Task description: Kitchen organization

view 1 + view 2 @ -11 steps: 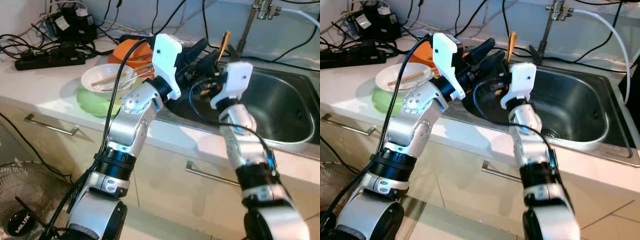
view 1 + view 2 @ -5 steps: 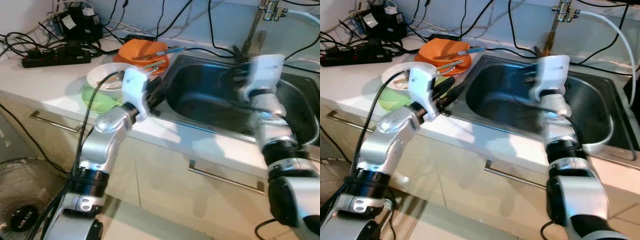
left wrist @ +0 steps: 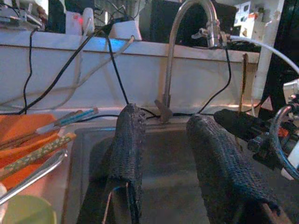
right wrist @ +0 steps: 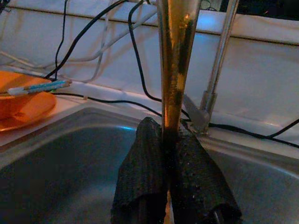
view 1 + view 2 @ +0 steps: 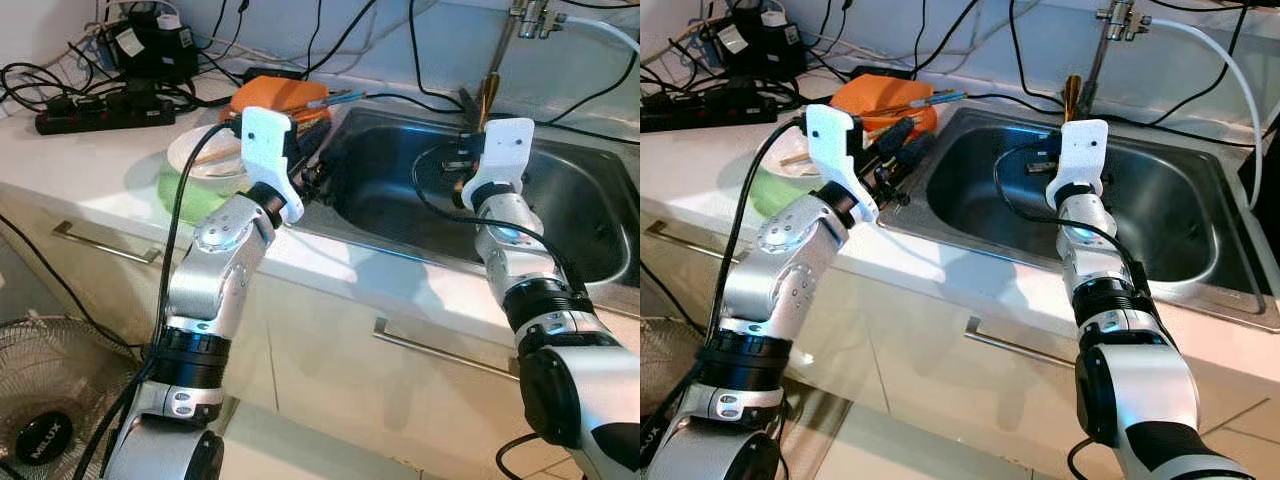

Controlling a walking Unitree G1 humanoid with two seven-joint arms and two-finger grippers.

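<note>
My left gripper should clear the thin metal utensil from the bowl, grabbing it by its handle.
My right gripper is shut on a brown wooden utensil and holds it upright over the back of the steel sink, just in front of the faucet. The utensil's tip sticks up above my right wrist. My left gripper stands open with nothing between its fingers, over the sink's left rim and beside the orange plate. Chopsticks and a blue-handled utensil lie across that plate. A white bowl with chopsticks sits on a green plate to the left.
A white hose runs from the faucet to the right. Black cables, a power strip and adapters crowd the counter's back left. Cabinet drawers with metal handles are below. A floor fan stands at the lower left.
My right gripper has carried the wooden utensil rightward over the sink. My left gripper dropped away, then rose to the sink's left rim. The camera shifted too.
</note>
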